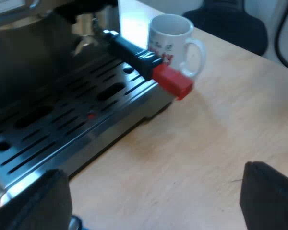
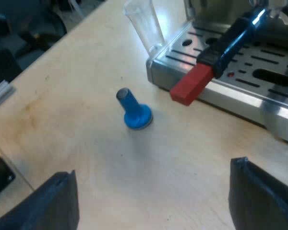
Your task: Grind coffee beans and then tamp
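Note:
I will grab the holder by its red end [image 2: 192, 84] with my right gripper next, because the holder's head is locked into the machine above the drip tray [image 2: 249, 72].
The metal holder is locked into the espresso machine [image 1: 62, 120]; its dark handle [image 1: 134, 52] juts out over the drip tray and ends in red [image 1: 173, 82]. My left gripper [image 1: 156, 203] stands open over the bare wood beside the drip tray, short of the handle. A white mug [image 1: 170, 40] with red print stands behind the red end. A blue tamper [image 2: 133, 111] stands upright on the table near the machine's corner [image 2: 156, 64]. My right gripper [image 2: 153, 203] hangs open above the wood, nearer than the tamper. The handle [image 2: 233, 38] and red end [image 2: 191, 85] reach out past the tray.
A clear measuring glass [image 2: 144, 24] stands against the machine's corner, beyond the tamper. The slotted metal drip tray [image 2: 259, 72] lies under the handle. Dark chairs [image 1: 230, 21] sit beyond the table's edge. Bare wooden tabletop [image 1: 216, 143] lies between the grippers and the machine.

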